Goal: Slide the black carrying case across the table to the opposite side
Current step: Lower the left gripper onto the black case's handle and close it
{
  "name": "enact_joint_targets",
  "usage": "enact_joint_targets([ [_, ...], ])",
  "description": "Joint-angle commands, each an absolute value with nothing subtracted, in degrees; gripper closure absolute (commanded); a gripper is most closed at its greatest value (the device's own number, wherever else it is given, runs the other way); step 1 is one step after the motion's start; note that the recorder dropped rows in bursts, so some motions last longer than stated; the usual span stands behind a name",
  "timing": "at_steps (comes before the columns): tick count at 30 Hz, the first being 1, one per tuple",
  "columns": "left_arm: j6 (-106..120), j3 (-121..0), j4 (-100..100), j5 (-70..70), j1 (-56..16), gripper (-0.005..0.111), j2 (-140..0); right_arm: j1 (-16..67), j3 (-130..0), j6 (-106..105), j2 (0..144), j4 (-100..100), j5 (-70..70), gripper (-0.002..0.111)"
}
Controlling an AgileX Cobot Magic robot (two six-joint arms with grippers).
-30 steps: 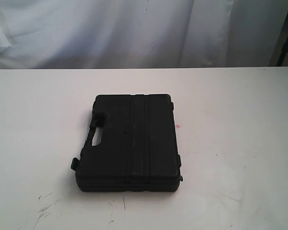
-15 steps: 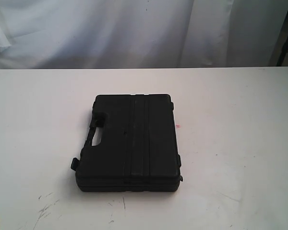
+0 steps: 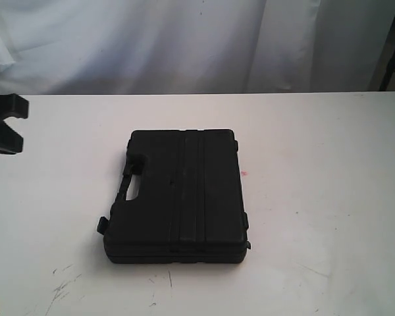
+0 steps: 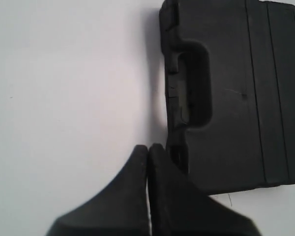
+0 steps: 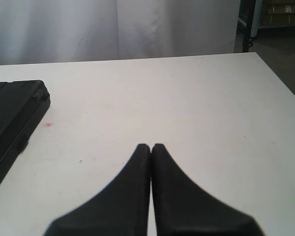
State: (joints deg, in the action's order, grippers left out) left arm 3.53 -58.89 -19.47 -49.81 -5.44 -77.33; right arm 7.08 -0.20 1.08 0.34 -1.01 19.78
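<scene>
My left gripper should grab the black carrying case (image 3: pixel 181 194) by its handle (image 3: pixel 124 187) next, so it can slide the case toward the left side of the table.
The black carrying case (image 3: pixel 181 194) lies flat near the middle of the white table (image 3: pixel 329 210), its handle cut-out toward the left. My left gripper (image 3: pixel 5 124) shows at the far left edge of the exterior view, well apart from the case. In the left wrist view, the left gripper (image 4: pixel 147 146) is shut and empty above bare table, just beside the handle side of the case (image 4: pixel 236 98). My right gripper (image 5: pixel 151 146) is shut and empty over the table. One end of the case (image 5: pixel 12 113) lies off to its side. The right gripper is out of the exterior view.
A tiny red spot (image 3: pixel 244 174) marks the table just right of the case. Dark scuff marks (image 3: pixel 62 286) lie near the front left. A white curtain (image 3: pixel 184 39) hangs behind the table's far edge. A dark stand (image 5: pixel 247 29) is beyond the table's corner.
My left gripper has come into the exterior view at the left edge, where nothing showed before. The case has not moved.
</scene>
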Motion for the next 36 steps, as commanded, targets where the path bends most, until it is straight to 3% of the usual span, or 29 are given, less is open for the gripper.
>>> enact_joint_targets([
  [1, 1.4, -62.1, -18.7, -50.0, -10.2, 0.107, -82.0, 6.6, 0.0, 0.6, 0.0, -1.1, 19.8, 0.108],
  [13, -4.7, -71.6, -13.1, -51.3, -18.8, 0.104, -96.7, 6.6, 0.0, 0.6, 0.0, -1.1, 19.8, 0.108],
  [19, -5.5, -77.1, -12.7, -51.6, -20.9, 0.074, -105.7, 6.6, 0.0, 0.6, 0.0, -1.1, 19.8, 0.108],
  [25, -5.5, -78.7, -10.3, -50.4, -20.9, 0.064, -112.0, 6.6, 0.0, 0.6, 0.0, -1.1, 19.8, 0.108],
  [36, -5.9, -82.3, -9.9, -48.5, -20.9, 0.063, -118.3, 6.6, 0.0, 0.6, 0.0, -1.1, 19.8, 0.108],
])
